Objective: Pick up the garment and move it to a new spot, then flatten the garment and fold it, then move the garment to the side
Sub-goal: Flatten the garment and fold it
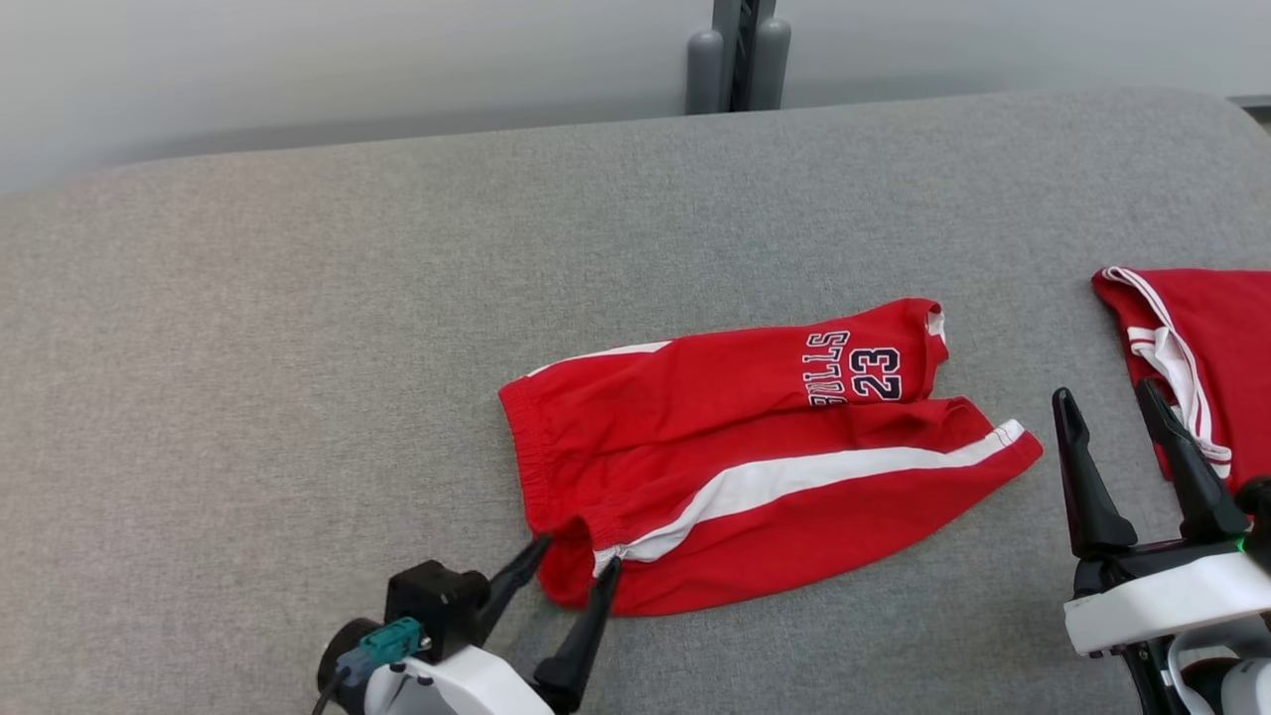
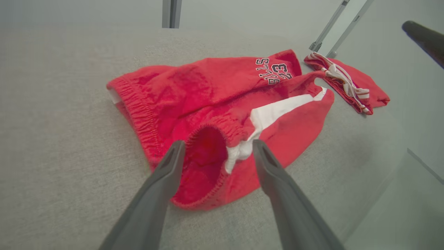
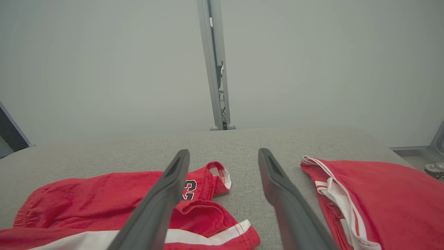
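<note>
My left gripper picks up the garment by its white stripe's waistband end (image 1: pixel 608 556) next. The puckered waistband opening (image 1: pixel 569 536) stands up while the legs lie flat.
The garment (image 1: pixel 755 447) is a pair of red shorts with a white side stripe and "BULLS 23" print. It lies crumpled in the middle of the grey padded table (image 1: pixel 298 348), waistband to the left. My left gripper (image 1: pixel 579 553) stands open at the near corner of the waistband. In the left wrist view its fingers straddle the puckered waistband opening of the garment (image 2: pixel 215 90), left gripper (image 2: pixel 218 143) empty. My right gripper (image 1: pixel 1105 390) hangs open and empty just right of the leg hem; the right wrist view shows the garment (image 3: pixel 104 194) under and left of the right gripper (image 3: pixel 223 151).
A second red garment (image 1: pixel 1211 348) with white trim lies at the table's right edge, close to my right gripper; it is also in the left wrist view (image 2: pixel 350 83) and the right wrist view (image 3: pixel 378 191). A grey post (image 1: pixel 740 55) rises behind the table's far edge.
</note>
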Robot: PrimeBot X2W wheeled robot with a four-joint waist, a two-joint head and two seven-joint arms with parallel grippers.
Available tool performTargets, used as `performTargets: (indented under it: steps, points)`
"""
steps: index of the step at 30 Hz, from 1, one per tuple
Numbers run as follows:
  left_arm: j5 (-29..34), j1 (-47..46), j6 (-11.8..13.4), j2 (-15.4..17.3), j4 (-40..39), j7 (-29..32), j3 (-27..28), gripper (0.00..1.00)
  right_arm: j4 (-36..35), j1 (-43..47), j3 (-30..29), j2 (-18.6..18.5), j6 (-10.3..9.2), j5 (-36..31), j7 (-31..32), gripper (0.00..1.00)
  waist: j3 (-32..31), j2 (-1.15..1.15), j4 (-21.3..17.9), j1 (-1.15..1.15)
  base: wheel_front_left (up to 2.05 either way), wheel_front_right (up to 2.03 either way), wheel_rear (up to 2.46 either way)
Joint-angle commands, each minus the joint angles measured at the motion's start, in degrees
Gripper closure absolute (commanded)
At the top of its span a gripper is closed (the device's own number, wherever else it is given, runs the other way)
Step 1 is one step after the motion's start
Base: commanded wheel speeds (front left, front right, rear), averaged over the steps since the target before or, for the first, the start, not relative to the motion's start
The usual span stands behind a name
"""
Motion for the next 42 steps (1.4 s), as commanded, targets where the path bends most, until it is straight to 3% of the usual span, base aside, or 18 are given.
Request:
performTargets:
  steps: [1, 5, 6, 7, 8, 14, 27, 28, 31, 37, 42]
  points:
    - [-0.8, 0.2, -0.6, 0.2, -0.2, 0.9, -0.2, 0.00, -0.1, -0.1, -0.1, -0.1, -0.02, 0.1, 0.0, 0.00, 0.8, 0.00, -0.4, 0.00, 0.00, 0.00, 0.00]
    - [-1.4, -0.2, -1.1, 0.2, 0.5, 2.5, -1.1, 0.00, 0.7, -0.8, -0.3, -0.1, -0.02, 0.5, -0.3, 0.00, 1.9, 0.00, -1.0, 0.00, 0.00, 0.00, 0.00]
    - [-1.6, -0.7, -1.3, 0.1, 0.5, 2.4, -1.2, 0.28, 0.9, -0.9, -0.4, -0.1, -0.02, 0.5, -0.1, 0.00, 2.1, 0.00, -1.2, 0.00, 0.00, 0.00, 0.00]
    - [-1.6, -1.1, -1.6, 0.2, 0.5, 2.3, -1.2, 0.76, 1.3, -0.9, -0.5, -0.3, -0.02, 0.6, 0.4, 0.00, 2.4, 0.00, -1.3, 0.00, 0.00, 0.00, 0.00]
    - [-1.6, -1.4, -1.6, 0.2, 0.6, 2.2, -1.1, 1.00, 1.7, -0.9, -0.5, -0.6, -0.02, 0.8, 0.8, 0.00, 2.7, 0.00, -1.4, 0.00, 0.00, 0.00, 0.00]
    - [-1.3, -2.9, -1.8, 0.7, 0.7, 1.9, -0.6, 1.00, 6.0, -2.2, 2.0, -4.9, -0.01, 3.0, 5.3, 0.00, 5.0, 0.00, -1.6, 0.00, 0.00, 0.00, 0.00]
    - [-0.7, -6.1, -2.4, 0.0, 2.1, 0.8, -1.0, 1.00, 17.7, -13.1, 14.6, -15.1, -0.02, 9.7, 11.0, 0.01, 9.3, 0.00, 0.7, 0.00, 0.00, 0.00, 0.00]
    - [-0.6, -6.3, -2.5, -0.1, 2.3, 0.6, -1.0, 1.00, 18.2, -13.4, 15.6, -15.7, -0.02, 10.6, 11.5, 0.37, 9.5, 0.00, 0.9, 0.00, 0.00, 0.00, 0.00]
    - [-0.6, -6.6, -2.3, -0.2, 2.5, -0.1, -0.8, 1.00, 18.3, -14.1, 17.8, -17.4, -0.02, 12.9, 12.3, 1.00, 9.8, 0.00, 1.2, 0.00, 0.00, 0.00, 0.00]
    - [-0.3, -7.0, -1.5, 0.2, 2.0, -1.9, 0.3, 1.00, 14.8, -11.8, 17.0, -19.4, -0.02, 14.2, 9.8, 1.00, 9.5, 0.00, 1.0, 0.00, 0.00, 0.00, 0.00]
    - [-0.1, -7.4, -0.3, 1.1, -1.2, -3.7, 2.4, 1.00, 8.0, -8.2, 12.1, -17.2, -0.02, 14.8, 6.5, 1.00, 8.1, 0.00, 0.1, 0.00, 0.00, 0.00, 0.00]
